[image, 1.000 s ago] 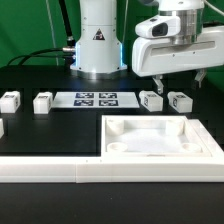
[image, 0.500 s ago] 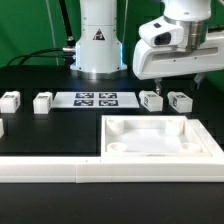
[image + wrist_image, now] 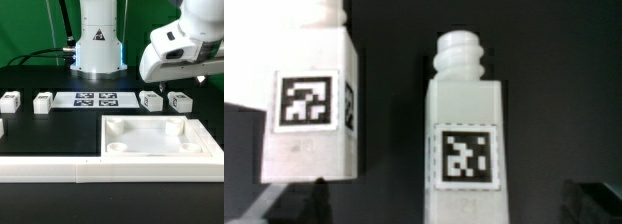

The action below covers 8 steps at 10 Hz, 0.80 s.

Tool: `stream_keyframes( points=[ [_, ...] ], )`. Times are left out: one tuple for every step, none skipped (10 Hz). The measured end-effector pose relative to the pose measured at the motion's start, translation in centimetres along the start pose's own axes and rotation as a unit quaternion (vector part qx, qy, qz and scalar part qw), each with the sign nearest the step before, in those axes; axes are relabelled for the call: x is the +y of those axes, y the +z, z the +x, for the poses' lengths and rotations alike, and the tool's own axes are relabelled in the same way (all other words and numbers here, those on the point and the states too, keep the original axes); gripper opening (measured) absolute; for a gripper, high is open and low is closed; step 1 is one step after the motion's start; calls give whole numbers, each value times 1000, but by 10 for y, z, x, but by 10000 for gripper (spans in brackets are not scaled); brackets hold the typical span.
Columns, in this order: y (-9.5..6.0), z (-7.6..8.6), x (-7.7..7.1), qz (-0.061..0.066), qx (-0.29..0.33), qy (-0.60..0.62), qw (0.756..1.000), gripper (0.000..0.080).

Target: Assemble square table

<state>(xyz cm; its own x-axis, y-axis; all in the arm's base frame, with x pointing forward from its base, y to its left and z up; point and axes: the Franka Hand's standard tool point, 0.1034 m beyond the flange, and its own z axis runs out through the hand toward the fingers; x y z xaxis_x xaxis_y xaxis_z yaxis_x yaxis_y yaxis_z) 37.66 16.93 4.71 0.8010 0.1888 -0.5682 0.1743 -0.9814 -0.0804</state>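
Observation:
I should lower my gripper before I close it on the tagged leg. Its fingers are above the leg, with black tabletop around it, so they would miss if I closed now.
The square table's top (image 3: 160,138) is a white slab with a rim and round corner sockets, lying at the front of the exterior view's right. Two small white tagged legs (image 3: 151,100) (image 3: 180,100) lie just behind it. My gripper (image 3: 183,76) hangs above these two, tilted, open and holding nothing. In the wrist view the same two legs (image 3: 310,100) (image 3: 464,130) lie side by side, each with a knobbed end. My gripper (image 3: 434,205) stands open over the second one, its fingers (image 3: 589,195) dim at the picture's edge.
Two more legs (image 3: 10,100) (image 3: 42,101) lie at the exterior view's left, and another part (image 3: 2,127) shows at the left edge. The marker board (image 3: 95,99) lies mid-table before the arm's base (image 3: 97,45). A long white border wall (image 3: 90,170) runs along the front.
The hand has tilted and shifted toward the exterior view's right, keeping its height above the two legs. The jaws stay open. No part has moved.

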Motion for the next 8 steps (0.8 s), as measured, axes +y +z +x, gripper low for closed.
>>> stream_keyframes(
  points=[
    [2, -1, -1, 0, -25, 1, 1000, 649],
    [7, -5, -4, -2, -65, 4, 998, 649],
    [10, -5, -8, -3, -97, 2, 995, 649],
    [13, -2, -10, -3, -111, 1, 994, 649],
    [15, 0, -12, -3, -107, 1, 994, 649],
    [18, -1, -14, -5, -108, 0, 994, 649],
    [23, -1, -13, -9, -107, -2, 994, 649],
    [26, -1, -10, -13, -106, -5, 994, 649]
  ],
)
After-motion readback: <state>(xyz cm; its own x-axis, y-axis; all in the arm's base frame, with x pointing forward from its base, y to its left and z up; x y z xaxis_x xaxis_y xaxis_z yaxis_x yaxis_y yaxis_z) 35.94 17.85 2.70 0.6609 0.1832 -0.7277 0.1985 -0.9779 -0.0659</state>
